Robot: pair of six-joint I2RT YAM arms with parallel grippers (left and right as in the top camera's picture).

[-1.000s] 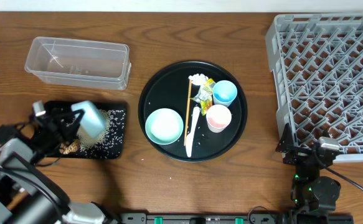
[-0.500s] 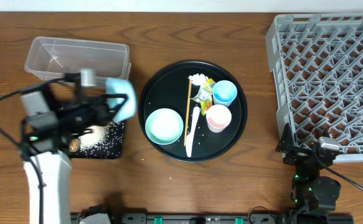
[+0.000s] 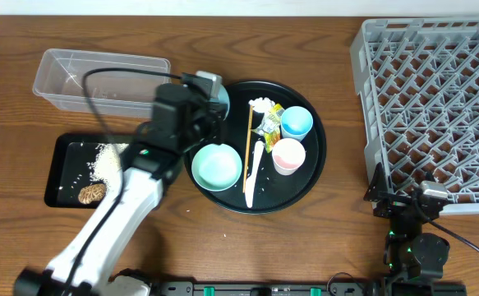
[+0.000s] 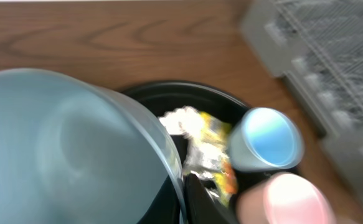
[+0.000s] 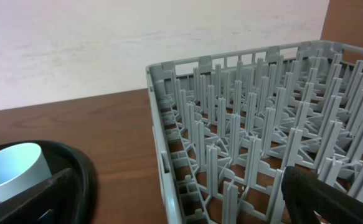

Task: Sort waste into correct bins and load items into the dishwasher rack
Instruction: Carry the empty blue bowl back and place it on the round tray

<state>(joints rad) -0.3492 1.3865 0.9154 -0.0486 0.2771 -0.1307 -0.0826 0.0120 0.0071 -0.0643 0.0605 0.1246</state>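
Observation:
The pale blue-green bowl is high above the round black tray, so the robot will lower the bowl before its left gripper lets go of it.
My left gripper (image 3: pixel 209 105) is shut on the rim of a pale blue-green bowl (image 3: pixel 220 93), held tilted over the upper left of the round black tray (image 3: pixel 313 177). In the left wrist view the bowl (image 4: pixel 63 149) fills the left side, its rim pinched in the gripper (image 4: pixel 184 199). A second bowl (image 3: pixel 217 167), a blue cup (image 3: pixel 297 122), a pink-white cup (image 3: pixel 288 155), a white spoon (image 3: pixel 254 179), a wooden stick (image 3: pixel 249 136), a tissue (image 3: pixel 260 104) and a yellow-green wrapper (image 3: pixel 270 121) lie on the round tray. My right gripper (image 3: pixel 407 203) is open and empty beside the grey rack (image 3: pixel 436 107).
The shallow black tray (image 3: pixel 66 148) at the left holds rice grains (image 3: pixel 108 160) and a brown lump (image 3: pixel 91 192). The clear tub (image 3: pixel 101 80) stands behind it. The right wrist view shows the rack wall (image 5: pixel 169 155) and the blue cup (image 5: pixel 10 165).
My left arm has swung right with the bowl, from over the shallow black tray to above the round tray's upper left. The right arm has not moved.

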